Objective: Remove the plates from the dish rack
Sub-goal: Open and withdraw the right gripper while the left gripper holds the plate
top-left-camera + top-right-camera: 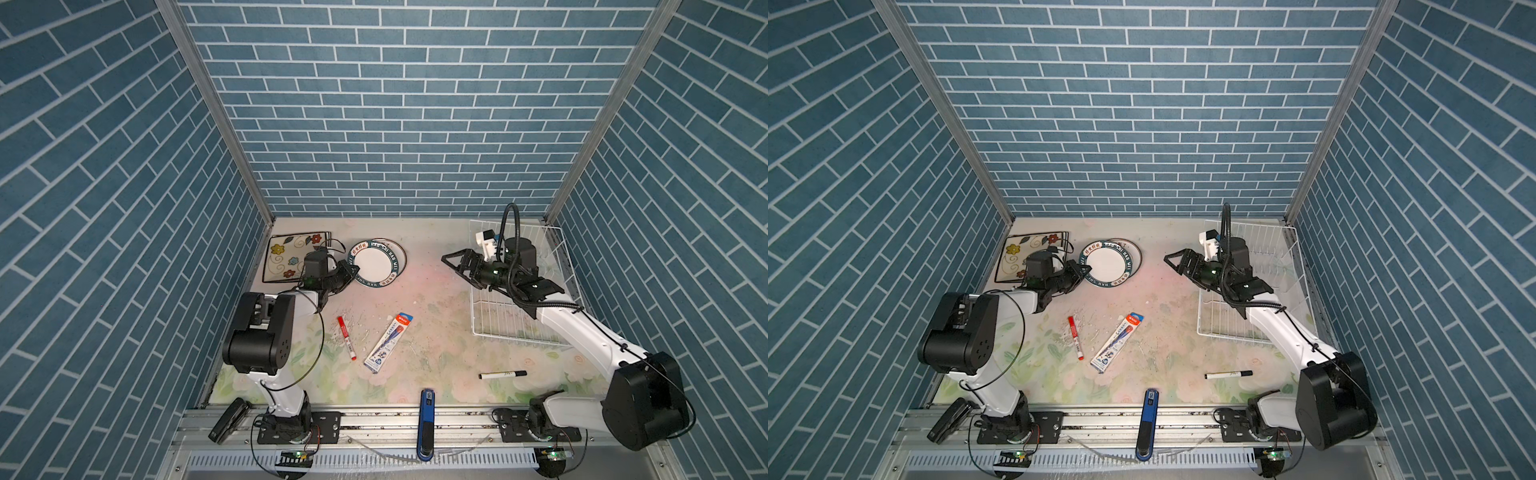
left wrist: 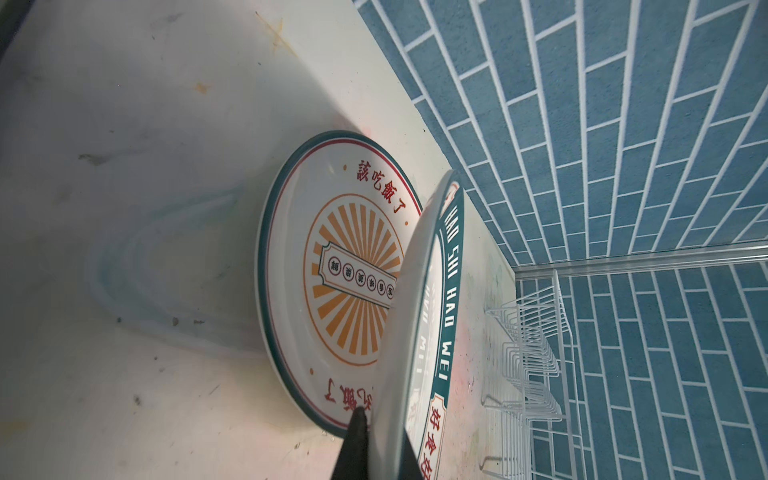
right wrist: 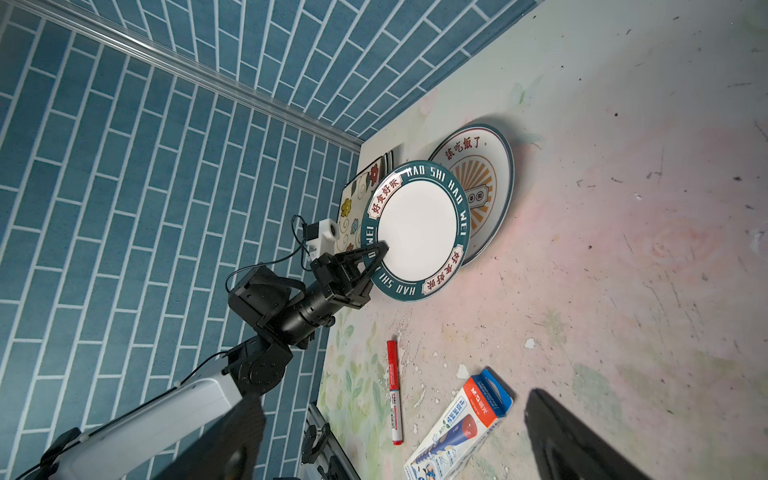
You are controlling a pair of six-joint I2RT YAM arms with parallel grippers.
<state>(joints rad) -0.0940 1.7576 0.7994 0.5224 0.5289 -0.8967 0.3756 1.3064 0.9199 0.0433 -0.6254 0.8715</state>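
The lettered plate's steep bottom leaves the sunburst plate's orange center exposed, so it's too early to let go. My left gripper should lower the lettered plate [image 1: 376, 264] about 2 cm first and keep holding it until it is right over the sunburst plate [image 1: 403, 252].
My left gripper [image 1: 351, 270] [image 2: 382, 449] is shut on the rim of a round white plate [image 1: 376, 262] [image 3: 415, 232] with a teal lettered band. The plate tilts over a second round plate [image 2: 353, 274] [image 3: 486, 187] with an orange sunburst that lies flat at the back of the table. Square flowered plates [image 1: 286, 255] lie stacked at the back left. The white wire dish rack [image 1: 498, 324] [image 2: 528, 353] stands at the right. I see no plate in it, though my right arm covers part. My right gripper [image 1: 449, 265] [image 3: 399, 453] hangs open and empty beside the rack's left edge.
A red marker [image 1: 346, 337] and a pen box [image 1: 388, 343] lie mid-table. A black marker [image 1: 503, 375] lies front right. A blue tool [image 1: 426, 424] and a black one [image 1: 227, 419] rest on the front rail. Tiled walls close three sides.
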